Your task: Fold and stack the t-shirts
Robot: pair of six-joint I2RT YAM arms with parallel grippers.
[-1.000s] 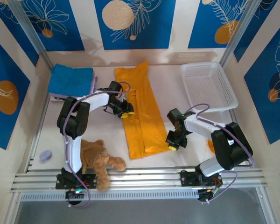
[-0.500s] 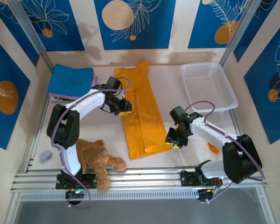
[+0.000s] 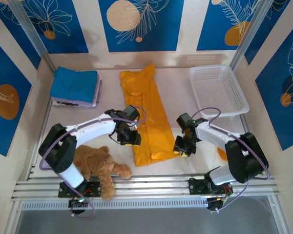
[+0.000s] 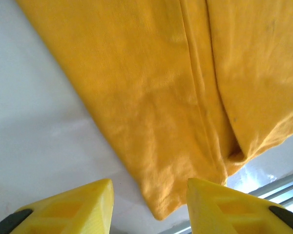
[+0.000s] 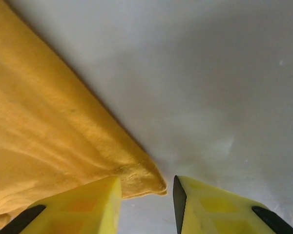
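The right gripper grabs the mustard-orange t-shirt's near outer corner (image 3: 177,155) (image 5: 152,185) next, opposite the left gripper's corner, to fold the hem over evenly.
The mustard-orange t-shirt (image 3: 147,117) lies folded lengthwise into a long strip down the middle of the table. My left gripper (image 3: 131,139) hovers open at the strip's near left edge. In the left wrist view, the shirt's (image 4: 151,97) near corner lies between the spread yellow fingers (image 4: 68,207) of my left gripper (image 4: 149,207), untouched. My right gripper (image 3: 183,149) stands open at the near right corner. In the right wrist view, that corner of the shirt (image 5: 63,141) pokes between the jaws of my right gripper (image 5: 146,207) without being pinched. A folded blue t-shirt (image 3: 73,84) rests on a lilac one (image 3: 97,92) at the back left.
A white mesh basket (image 3: 219,88) stands at the back right. A brown teddy (image 3: 98,166) lies by the left arm's base. An orange cup (image 3: 221,154) peeks out behind the right arm. A small lilac object (image 3: 48,162) sits at the near left. Metal rails (image 3: 146,187) run along the front edge.
My left gripper has travelled from the shirt's middle left edge down to its near end. My right gripper has opened at the near right corner and released the cloth.
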